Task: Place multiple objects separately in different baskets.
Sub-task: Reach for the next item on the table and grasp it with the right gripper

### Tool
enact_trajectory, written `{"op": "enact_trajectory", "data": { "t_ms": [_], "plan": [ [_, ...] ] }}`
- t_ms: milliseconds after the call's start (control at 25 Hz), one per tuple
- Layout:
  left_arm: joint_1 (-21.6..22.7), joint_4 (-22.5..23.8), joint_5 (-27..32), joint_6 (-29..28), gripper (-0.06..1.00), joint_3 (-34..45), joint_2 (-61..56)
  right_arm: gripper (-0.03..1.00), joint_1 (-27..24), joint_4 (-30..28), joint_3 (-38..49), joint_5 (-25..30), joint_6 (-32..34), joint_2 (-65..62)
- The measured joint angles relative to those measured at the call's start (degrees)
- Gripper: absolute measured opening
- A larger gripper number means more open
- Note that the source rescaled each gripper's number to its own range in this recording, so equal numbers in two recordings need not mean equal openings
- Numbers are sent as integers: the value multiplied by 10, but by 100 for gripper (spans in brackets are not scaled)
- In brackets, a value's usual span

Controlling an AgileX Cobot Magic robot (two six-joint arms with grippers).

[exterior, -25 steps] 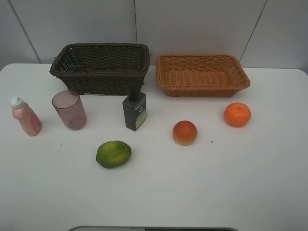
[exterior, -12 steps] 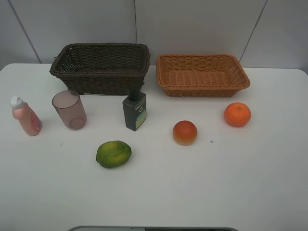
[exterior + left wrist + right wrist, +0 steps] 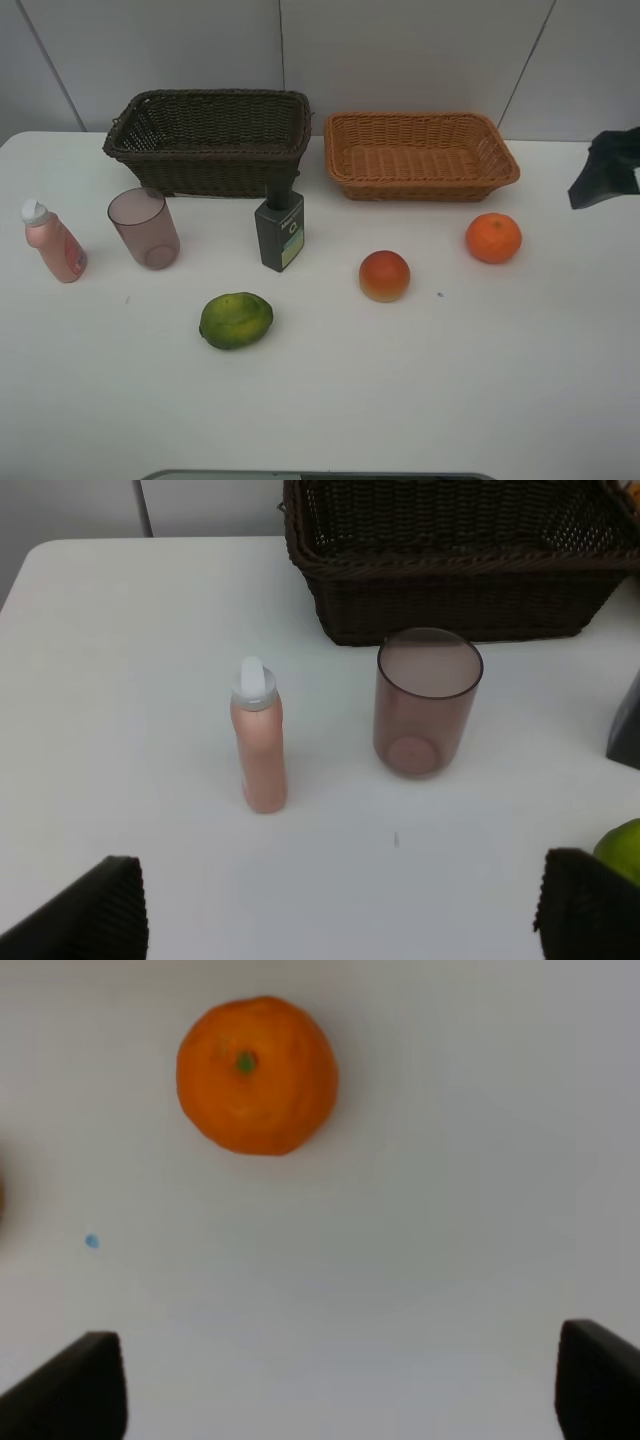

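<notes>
I need to put the orange in a basket [image 3: 420, 152] of its own, so I should grab it next by its round body [image 3: 493, 238] with my right gripper.
On the white table stand a pink white-capped bottle [image 3: 54, 243], a mauve cup [image 3: 145, 228] and a dark green-labelled bottle [image 3: 280, 230]. A green fruit [image 3: 236, 320], a red-yellow fruit [image 3: 384, 276] and an orange [image 3: 493, 238] lie nearer the front. The dark brown basket [image 3: 210, 140] and orange-tan basket [image 3: 420, 155] sit at the back, both holding nothing. My right gripper [image 3: 335, 1390] is open above the table beside the orange [image 3: 257, 1075]; its arm [image 3: 607, 168] shows at the right edge. My left gripper [image 3: 335, 910] is open, facing the pink bottle [image 3: 259, 738] and cup [image 3: 427, 700].
A grey panelled wall rises behind the baskets. The table's white surface is bare along the front, with a small blue speck [image 3: 91, 1242] near the orange. A grey edge [image 3: 320, 475] shows at the bottom of the high view.
The right arm has come into the high view at the right edge, near the orange. No object has moved.
</notes>
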Motion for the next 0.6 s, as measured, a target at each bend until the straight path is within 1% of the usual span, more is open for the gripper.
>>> {"op": "enact_trajectory", "data": {
  "t_ms": [160,400,600],
  "plan": [
    [0,0,0,0,99,0,0,84,0,12,-1,-36,1,64],
    [0,0,0,0,99,0,0,97,0,12,-1,-96,14,142],
    [0,0,0,0,99,0,0,100,21,12,-10,-147,15,195]
  ]
}}
